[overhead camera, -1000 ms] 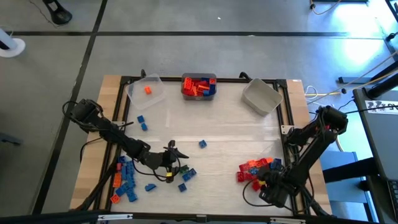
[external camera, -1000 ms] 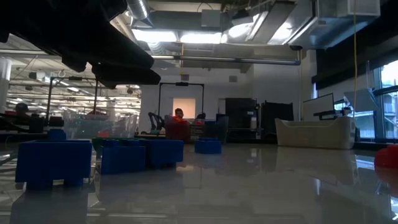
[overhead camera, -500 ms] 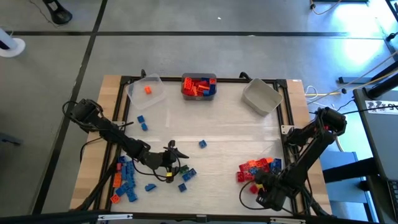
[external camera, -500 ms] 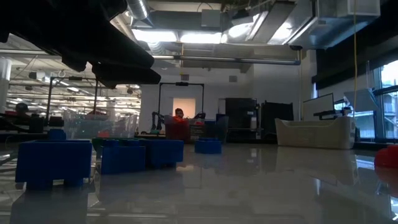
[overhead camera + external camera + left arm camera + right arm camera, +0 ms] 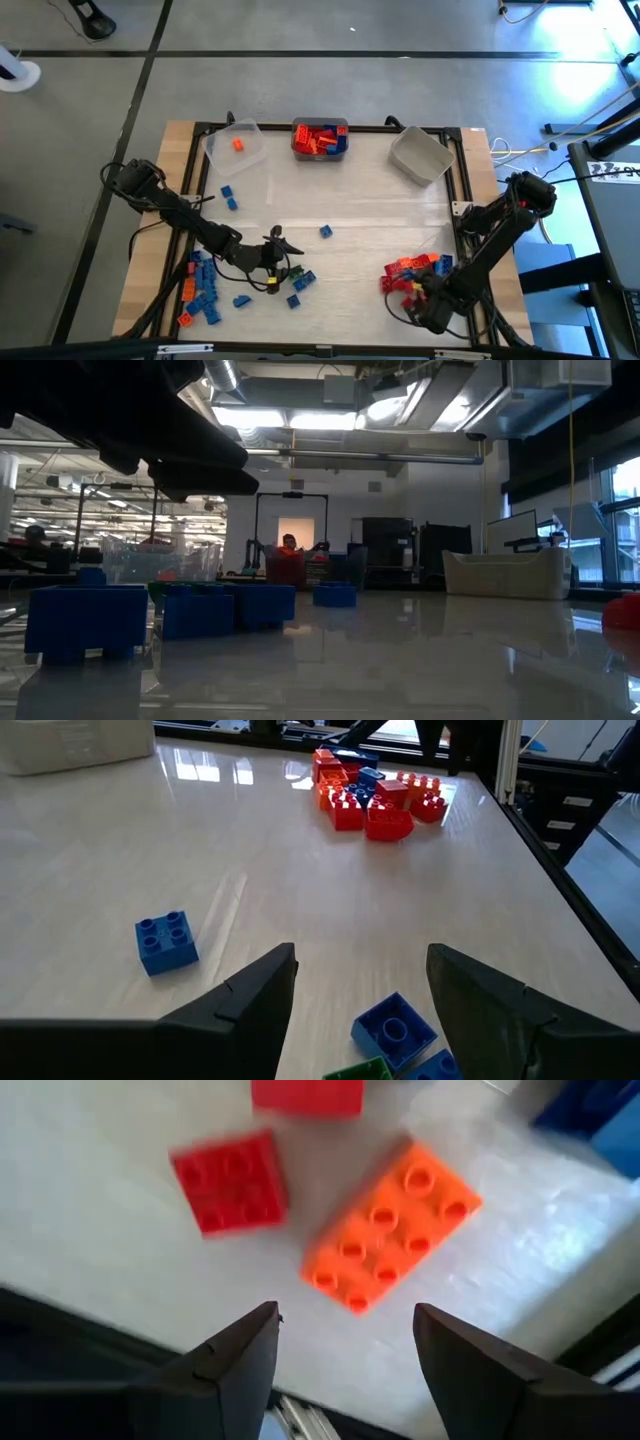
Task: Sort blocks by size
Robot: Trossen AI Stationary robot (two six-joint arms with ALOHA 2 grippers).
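Note:
The robot's right gripper isn't ready to close yet. Bare tabletop shows between its fingers and the orange block, so it needs to lower about 4 cm toward the block first and then close on it.
The blocks lie in two heaps: blue and orange ones (image 5: 203, 290) at the near left, red and orange ones (image 5: 410, 272) at the near right. A lone blue block (image 5: 326, 232) sits mid-table. My left gripper (image 5: 290, 255) hangs open just right of the blue heap, above a blue block (image 5: 393, 1030) and a green one (image 5: 358, 1072). My right gripper (image 5: 345, 1350) points down, open, at the near edge of the red heap, over an orange eight-stud block (image 5: 390, 1225) and a red four-stud block (image 5: 230, 1180). Neither gripper has anything between its fingers.
Three bins stand along the far edge: a clear one (image 5: 237, 146) with one orange block, a middle one (image 5: 320, 138) full of red, orange and blue blocks, and a grey one (image 5: 420, 155). A black frame (image 5: 455, 215) borders the table.
My right gripper has rolled about its own axis and shifted a little toward the table's left, staying over the near edge of the red heap. No block has moved.

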